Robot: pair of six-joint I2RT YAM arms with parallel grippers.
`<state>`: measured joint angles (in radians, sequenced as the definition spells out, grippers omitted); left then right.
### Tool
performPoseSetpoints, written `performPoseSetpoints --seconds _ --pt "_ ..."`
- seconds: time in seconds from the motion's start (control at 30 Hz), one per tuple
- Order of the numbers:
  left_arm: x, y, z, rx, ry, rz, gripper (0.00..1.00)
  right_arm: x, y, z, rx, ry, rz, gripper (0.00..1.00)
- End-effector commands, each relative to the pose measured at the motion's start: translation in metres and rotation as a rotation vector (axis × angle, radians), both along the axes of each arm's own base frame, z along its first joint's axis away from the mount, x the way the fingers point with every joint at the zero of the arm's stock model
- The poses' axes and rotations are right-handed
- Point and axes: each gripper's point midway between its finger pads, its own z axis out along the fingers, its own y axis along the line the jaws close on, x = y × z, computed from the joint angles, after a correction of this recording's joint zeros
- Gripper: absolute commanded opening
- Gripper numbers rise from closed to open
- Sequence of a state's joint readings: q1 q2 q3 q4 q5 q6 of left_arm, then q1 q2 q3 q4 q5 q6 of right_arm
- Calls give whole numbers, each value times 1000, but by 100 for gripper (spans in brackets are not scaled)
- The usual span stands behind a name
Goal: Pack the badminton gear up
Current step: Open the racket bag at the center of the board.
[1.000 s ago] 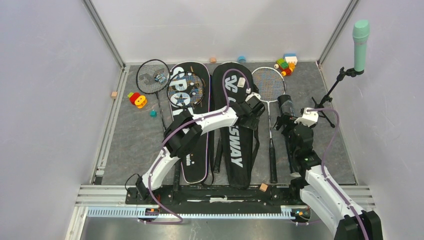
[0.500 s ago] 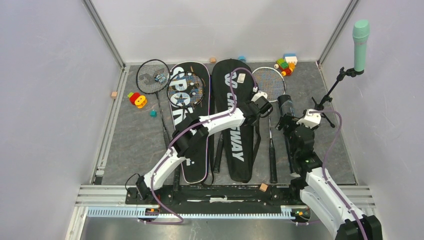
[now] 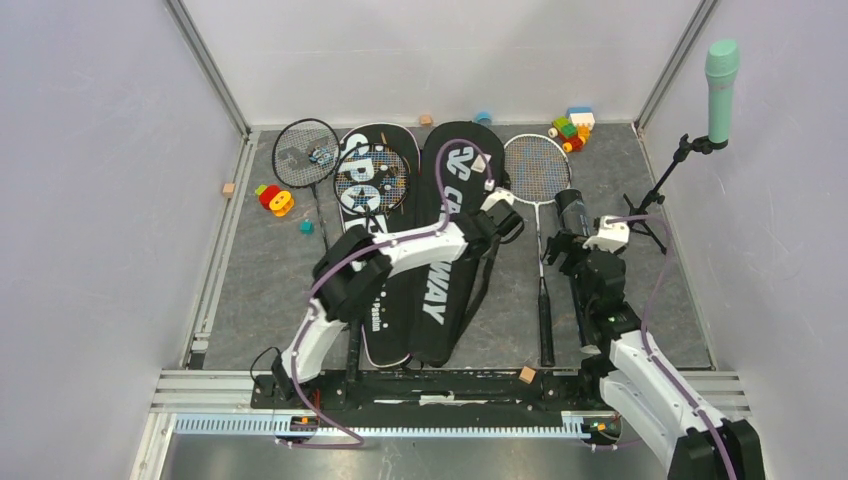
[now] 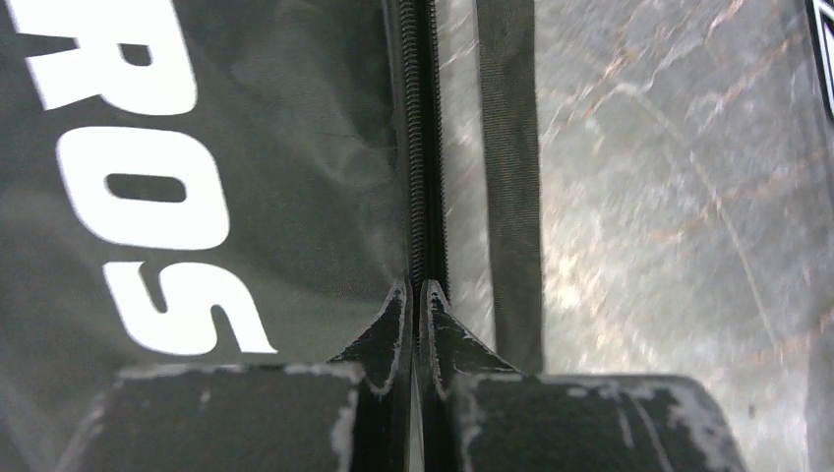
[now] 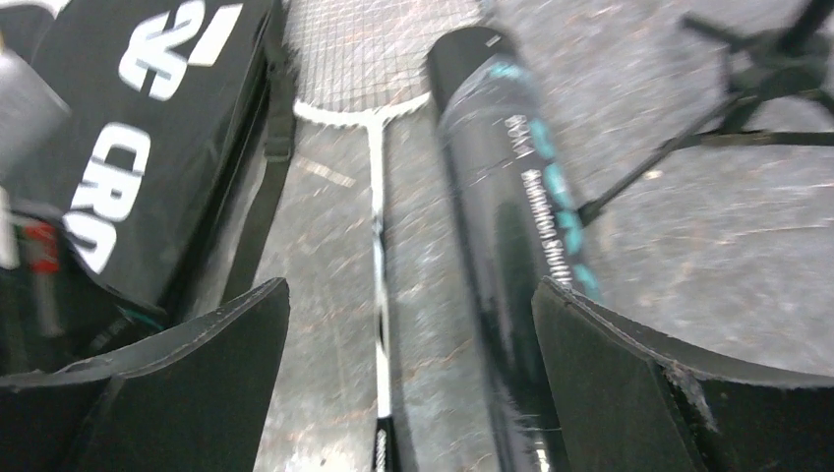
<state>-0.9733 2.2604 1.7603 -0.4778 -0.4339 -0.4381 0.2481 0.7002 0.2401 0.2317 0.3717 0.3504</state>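
Observation:
My right gripper picks up the CROSSWAY bag by its zipped edge next, which leaves the bag's opening free to take a racket.
My left gripper is shut on the zipped right edge of the black "CROSSWAY" racket bag. That bag lies slanted, its lower end overlapping the "SPORT" bag. One racket rests on the SPORT bag, another racket lies left of it, and a third racket lies right of the bags. My right gripper stands open above the floor, with the third racket's shaft and the long black tube between its fingers, neither touched. No shuttlecocks show.
A mint-green microphone on a black stand is at the right wall, its legs close to the tube. Toy blocks sit at the back right and left. A wooden block lies by the arm bases.
My left gripper closed on the CROSSWAY bag's right edge and drew it left; the bag's lower end swung onto the SPORT bag. The right gripper shifted slightly, still open.

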Motion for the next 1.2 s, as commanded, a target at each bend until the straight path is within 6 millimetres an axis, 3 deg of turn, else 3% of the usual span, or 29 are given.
performPoseSetpoints --seconds 0.0,0.1,0.23,0.37,0.5,0.77,1.03,1.17 --pt "1 4 97 -217 -148 -10 2 8 44 6 24 7 242 98" --pt "-9 13 120 -297 -174 -2 2 10 62 4 71 13 323 98" --pt "-20 23 132 -364 -165 0 2 11 82 2 159 -1 404 98" --pt "-30 29 146 -428 -163 -12 2 18 100 12 267 -52 461 98" --pt "-39 32 151 -481 -153 -21 2 28 117 17 343 -79 522 98" --pt "-45 33 155 -535 -133 -21 2 46 160 4 388 -19 651 98" --pt "-47 38 156 -559 -124 -12 2 52 176 -20 409 45 649 95" --pt "-47 40 157 -575 -123 1 2 49 174 -29 403 63 630 91"
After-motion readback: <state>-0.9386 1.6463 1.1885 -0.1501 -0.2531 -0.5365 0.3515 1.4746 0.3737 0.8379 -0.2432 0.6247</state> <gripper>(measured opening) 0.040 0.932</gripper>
